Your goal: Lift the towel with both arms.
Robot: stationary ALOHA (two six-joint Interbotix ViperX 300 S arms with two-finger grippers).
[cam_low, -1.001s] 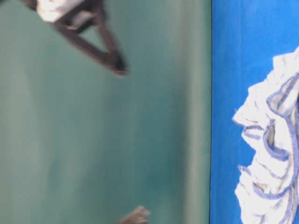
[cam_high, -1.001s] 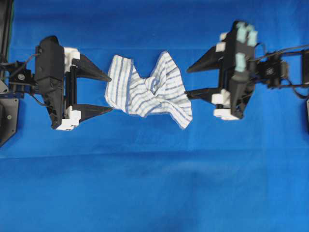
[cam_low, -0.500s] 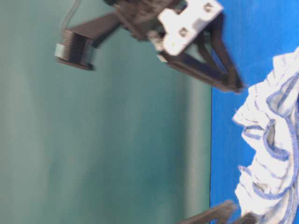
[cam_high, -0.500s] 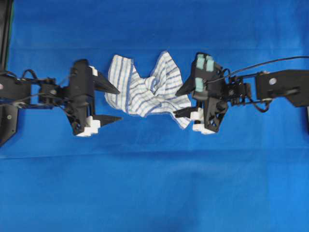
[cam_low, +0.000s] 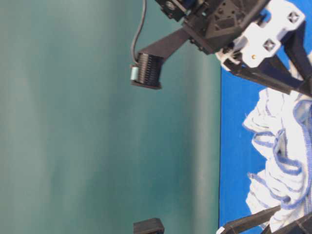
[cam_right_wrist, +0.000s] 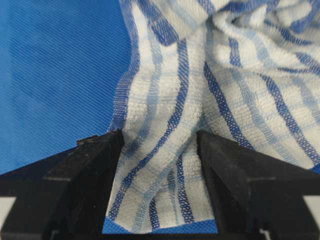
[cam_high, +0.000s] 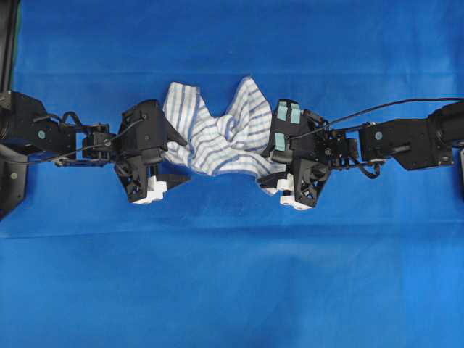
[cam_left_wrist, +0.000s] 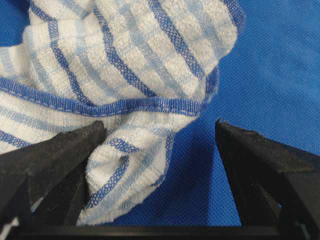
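The piece of towel is between my right gripper's fingers, low over the blue tablecloth. My right gripper needs to close. Closing now would hold the towel.
The towel (cam_high: 217, 138), white with blue and grey stripes, lies crumpled on the blue tablecloth (cam_high: 232, 275). My left gripper (cam_high: 186, 159) stands open at its left edge. In the left wrist view the towel's (cam_left_wrist: 130, 75) folded corner lies between the fingers (cam_left_wrist: 50, 157), close to the left one, with bare cloth beside the right one. My right gripper (cam_high: 262, 168) stands open at the towel's right corner. The right wrist view shows a strip of towel (cam_right_wrist: 165, 165) filling the gap between its fingers (cam_right_wrist: 235, 170). The table-level view shows the towel (cam_low: 282, 146) bunched up.
The blue tablecloth covers the whole table. A black base (cam_high: 11, 181) sits at the far left edge. A green backdrop (cam_low: 97, 122) fills the table-level view, where black gripper parts (cam_low: 229, 19) hang by the towel.
Both arms have moved inward and down to the towel. Their open fingers, which stood off its ends, now straddle its left and right edges. The towel has barely shifted.
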